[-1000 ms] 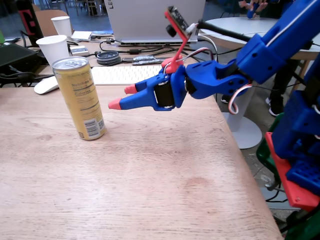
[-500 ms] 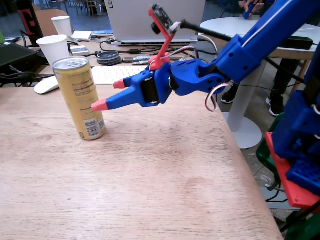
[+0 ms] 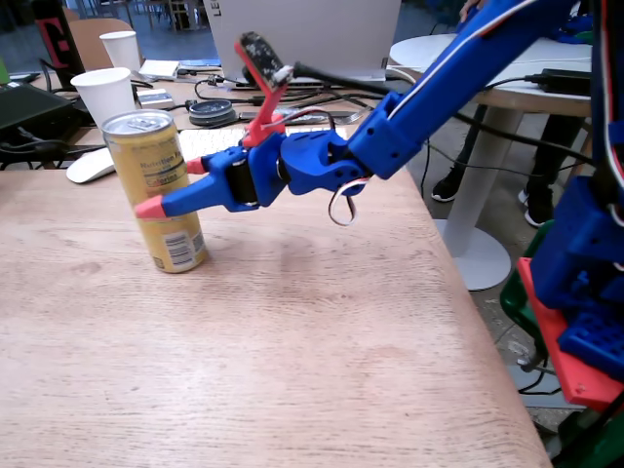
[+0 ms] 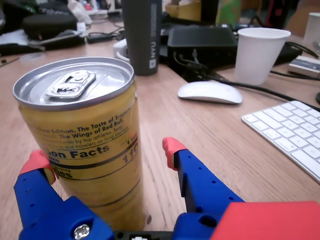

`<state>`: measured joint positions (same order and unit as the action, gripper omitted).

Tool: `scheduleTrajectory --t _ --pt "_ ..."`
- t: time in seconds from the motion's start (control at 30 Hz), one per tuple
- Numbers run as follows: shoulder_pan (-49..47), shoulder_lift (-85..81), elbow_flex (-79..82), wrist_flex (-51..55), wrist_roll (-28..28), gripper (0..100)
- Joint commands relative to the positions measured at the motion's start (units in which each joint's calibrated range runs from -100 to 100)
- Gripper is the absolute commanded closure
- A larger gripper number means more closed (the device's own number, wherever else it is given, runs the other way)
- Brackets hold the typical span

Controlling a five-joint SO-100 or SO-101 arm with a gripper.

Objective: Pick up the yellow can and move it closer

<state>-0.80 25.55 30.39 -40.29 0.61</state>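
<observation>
The robot's gripper next needs to pick up the can by the middle of its printed body (image 3: 160, 181), so that it can move the yellow can closer.
The yellow can (image 3: 161, 190) stands on the wooden table at the left of the fixed view, leaning slightly. In the wrist view the yellow can (image 4: 87, 145) fills the lower left, silver top and pull tab showing. My gripper (image 3: 174, 185) is open with its blue, red-tipped fingers on either side of the can at mid-height. Seen from the wrist, the gripper (image 4: 105, 155) has its left fingertip (image 4: 36, 164) against the can, while the right fingertip (image 4: 172, 147) stands a little apart from it.
Behind the can are two white paper cups (image 3: 105, 93), a white mouse (image 4: 210, 91), a white keyboard (image 4: 292, 131), a grey bottle (image 4: 142, 35) and cables. The wooden table (image 3: 292, 370) ends at the right, where a round white table (image 3: 478, 58) stands.
</observation>
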Motion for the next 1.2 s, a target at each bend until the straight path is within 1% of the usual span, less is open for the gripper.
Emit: scheduleTrajectory --t 0.0,0.07,0.13,0.37,0.53,0.7,0.73,0.83,0.87,0.9,0.97,1.1,1.17 --pt "0.5 2.8 -9.2 -0.7 0.1 50" --pt "0.5 3.8 -10.8 0.1 0.1 43" --pt "0.5 3.8 -10.9 0.1 0.1 42" --pt "-1.2 4.0 -11.5 0.1 0.1 43" --pt "-0.9 13.1 -25.2 0.3 0.1 43" --pt "-1.4 13.6 -26.1 0.3 0.1 43" --pt "-1.4 13.6 -26.1 0.3 0.1 44" --pt "-1.7 13.6 -26.0 0.3 0.2 61" --pt "-1.7 13.6 -26.0 0.3 0.2 64" --pt "-1.7 13.6 -26.0 0.3 0.2 66" --pt "-1.7 13.6 -26.0 0.3 0.2 67" --pt "-1.9 13.6 -25.9 0.3 0.2 76" --pt "-1.9 13.6 -25.1 0.3 0.2 75"
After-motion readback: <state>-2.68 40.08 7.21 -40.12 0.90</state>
